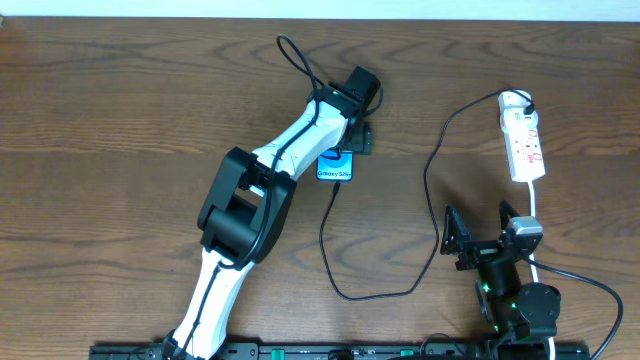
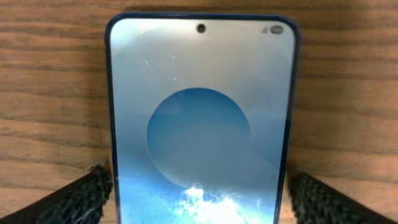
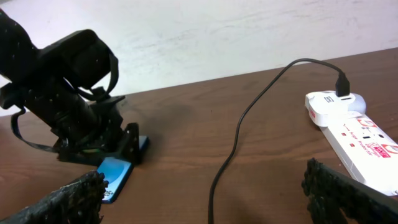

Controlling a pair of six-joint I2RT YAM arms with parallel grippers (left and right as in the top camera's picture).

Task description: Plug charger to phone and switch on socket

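The phone (image 1: 336,167) needs to be handed over to my right gripper, so my left gripper needs to grab it across its long side edges next and leave its near end free.
The phone (image 1: 336,167), with a bright blue screen, lies flat on the wooden table and fills the left wrist view (image 2: 199,112). My left gripper (image 1: 350,142) hangs over the phone's far end, open, with one finger (image 2: 84,196) on each side of the phone and a sliver of wood showing at the right one. The charger (image 1: 340,285), a thin black cable, runs from the phone's near edge in a loop across the table to the far end of the socket (image 1: 524,140), a white power strip. My right gripper (image 1: 482,228) stands open and empty near the strip's front end (image 3: 205,186).
A thick white cord (image 1: 545,255) leaves the socket's near end and passes the right arm. The black cable (image 3: 233,149) crosses the table between the right fingers. A pale wall (image 3: 217,37) closes off the table's far edge.
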